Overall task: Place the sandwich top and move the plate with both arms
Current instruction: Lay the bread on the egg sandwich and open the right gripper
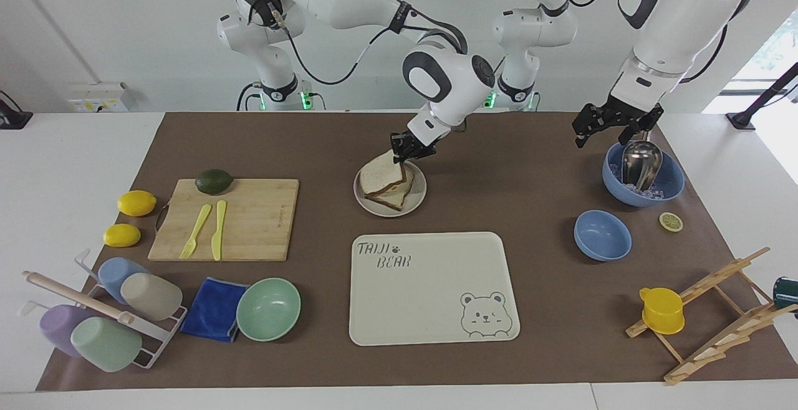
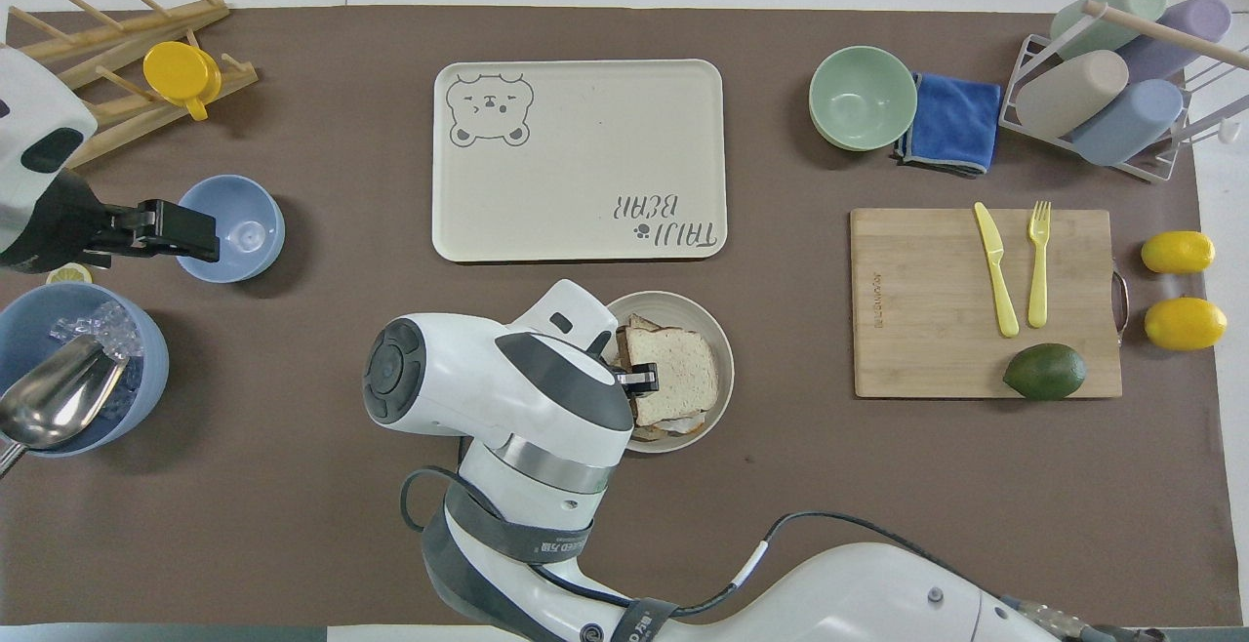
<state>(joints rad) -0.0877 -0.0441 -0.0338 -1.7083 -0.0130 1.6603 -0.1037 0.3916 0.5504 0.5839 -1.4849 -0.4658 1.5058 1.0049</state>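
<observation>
The stacked bread slices cover the middle of the small round plate (image 2: 723, 357), so my left gripper needs to pinch the plate by its bare rim (image 2: 635, 299) next.
The sandwich top (image 1: 381, 174) (image 2: 683, 367) lies tilted on the lower slices stacked on the small round plate (image 1: 419, 201) (image 2: 723, 357). Its edge nearer the robots is lifted, and my right gripper (image 1: 405, 151) (image 2: 639, 378) is shut on that edge. The right arm's wrist hides part of the plate in the overhead view. My left gripper (image 1: 608, 131) (image 2: 200, 232) hangs open and holds nothing, high above the rim of the small empty blue bowl, beside the large blue bowl (image 1: 670, 190) (image 2: 146, 398) that holds ice and a metal scoop.
A cream bear-printed tray (image 1: 430, 310) lies just farther from the robots than the plate. A small blue bowl (image 1: 601, 234), a lemon slice and a wooden rack with a yellow cup (image 1: 662, 310) are toward the left arm's end. A cutting board (image 1: 249, 210), green bowl, cloth and cup rack are toward the right arm's end.
</observation>
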